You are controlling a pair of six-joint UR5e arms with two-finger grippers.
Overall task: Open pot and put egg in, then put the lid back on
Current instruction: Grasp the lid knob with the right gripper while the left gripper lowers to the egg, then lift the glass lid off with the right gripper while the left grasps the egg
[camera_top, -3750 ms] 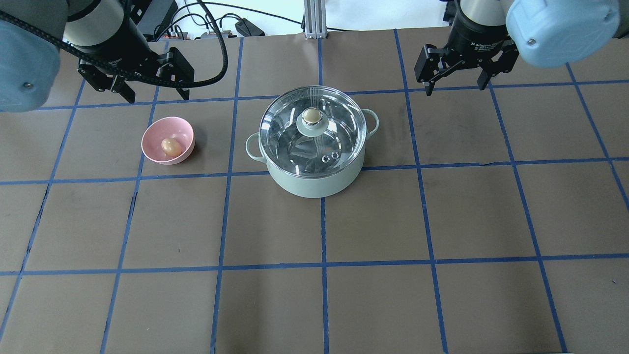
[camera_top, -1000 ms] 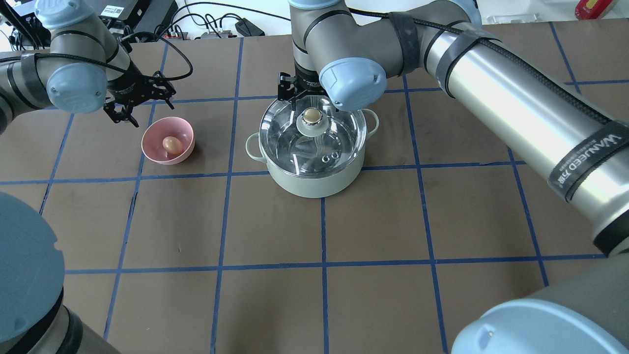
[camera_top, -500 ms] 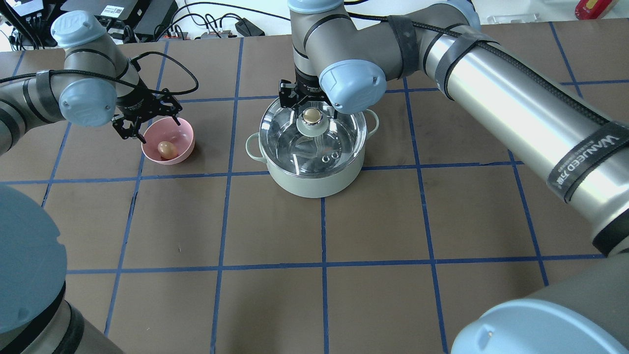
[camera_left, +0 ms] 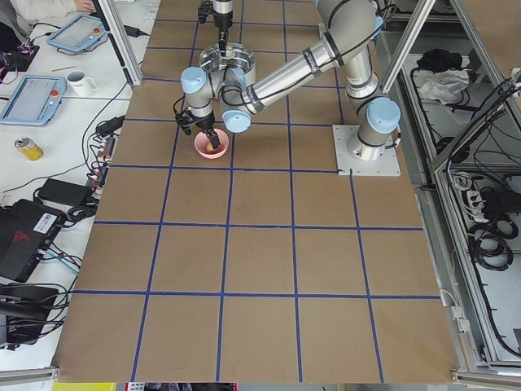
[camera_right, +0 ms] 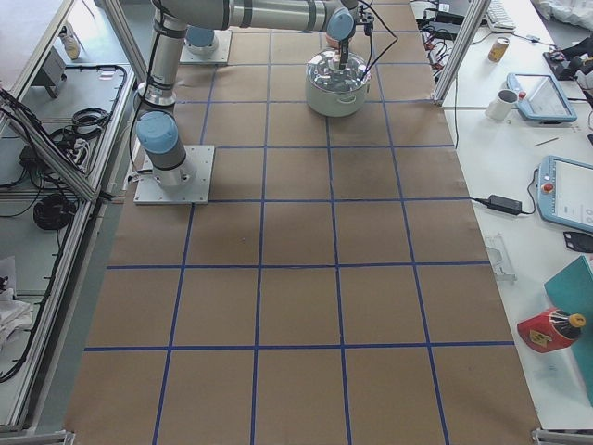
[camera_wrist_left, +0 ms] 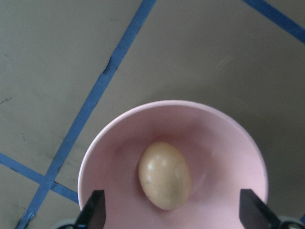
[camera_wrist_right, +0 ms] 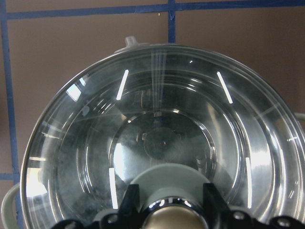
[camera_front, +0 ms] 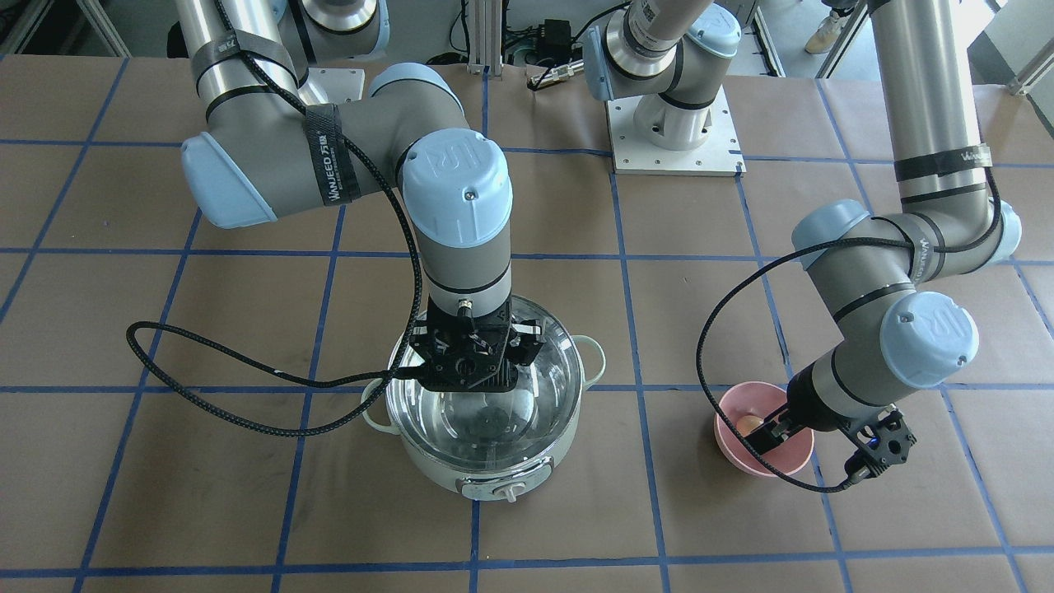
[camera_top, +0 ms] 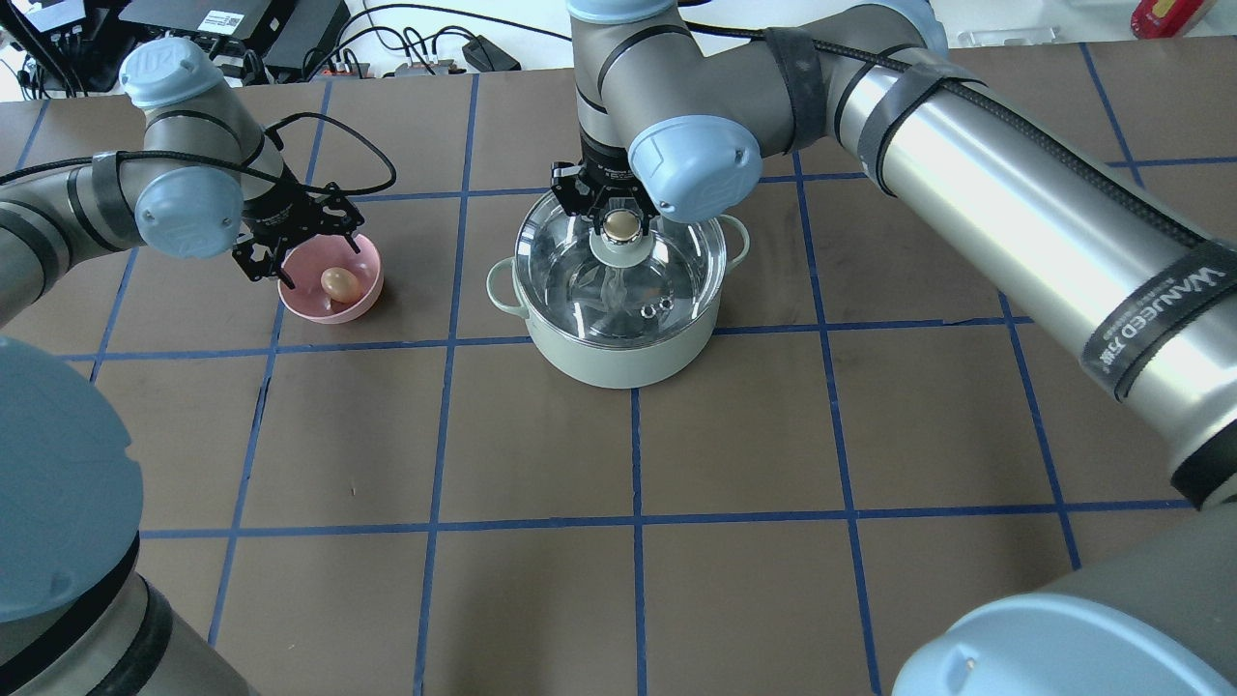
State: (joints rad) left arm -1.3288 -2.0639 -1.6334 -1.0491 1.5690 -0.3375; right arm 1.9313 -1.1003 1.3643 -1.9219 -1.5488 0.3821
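My left gripper isn't ready to close yet: its fingers are near the pink bowl's rim (camera_wrist_left: 176,102), above the egg's sides. It needs to come down first, then close on the egg (camera_wrist_left: 164,174).
The mint-green pot (camera_top: 618,362) stands mid-table, control knob (camera_front: 504,492) toward the operators' side. The glass lid (camera_top: 667,280) sits squarely over it. My right gripper (camera_top: 618,208) is shut on the lid's beige knob (camera_top: 621,224), fingers (camera_wrist_right: 131,200) flanking it in the right wrist view. The tan egg (camera_top: 338,283) lies in the pink bowl (camera_top: 362,300). My left gripper (camera_top: 304,253) is open, low over the bowl, its fingertips (camera_wrist_left: 95,210) on either side of the egg (camera_wrist_left: 164,174) without touching it.
The table is brown with a blue tape grid. A black cable (camera_front: 206,387) from the right arm loops over the table beside the pot. Wires and boxes (camera_top: 242,29) lie past the far edge. The pot's loop handles (camera_top: 498,290) stick out left and right.
The right gripper has closed on the lid knob and the lid and pot have shifted very slightly right together. The left gripper has come down closer over the bowl and egg.
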